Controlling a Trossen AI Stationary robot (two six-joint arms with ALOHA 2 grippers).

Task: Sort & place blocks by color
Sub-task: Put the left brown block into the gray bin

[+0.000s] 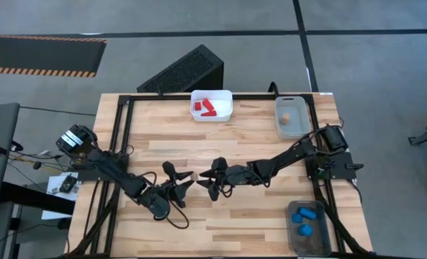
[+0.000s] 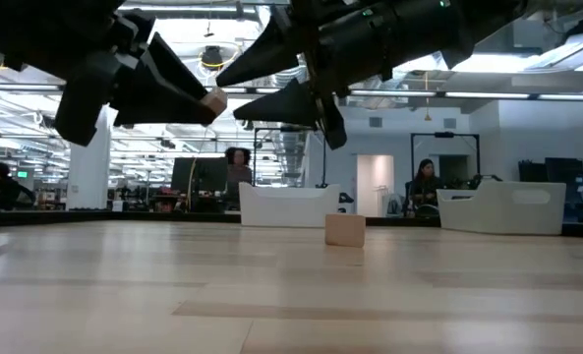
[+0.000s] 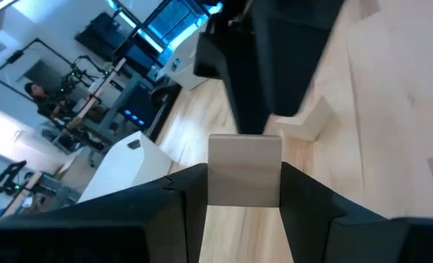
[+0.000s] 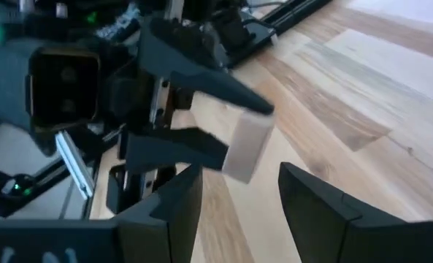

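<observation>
The held pale block should go into the light gray bin (image 1: 292,119), so my right gripper needs to grab its bare sides next.
My left gripper (image 1: 188,180) is above the middle of the table, shut on a pale natural-wood block (image 3: 244,172). My right gripper (image 1: 204,180) faces it from the right, open; its fingers (image 4: 165,201) stand just short of that block (image 4: 247,150) and touch nothing. In the low view the held block (image 2: 212,101) hangs in the air between the two grippers. A second pale block (image 2: 345,229) rests flat on the table below them and shows again in the left wrist view (image 3: 311,120). My left gripper pinches the pale block by two opposite faces (image 3: 210,175) between its two fingers. The fingers (image 4: 223,91) come level from the table's left side, and the block sits at their free ends (image 2: 212,101). It is lifted clear of the table.
A white bin (image 1: 227,108) at the far edge holds red blocks (image 1: 204,108). A clear bin (image 1: 299,124) at the far right holds one pale block (image 1: 286,118). A grey bin (image 1: 321,230) at the near right holds blue blocks (image 1: 304,214). Black frame rails run along the table's sides.
</observation>
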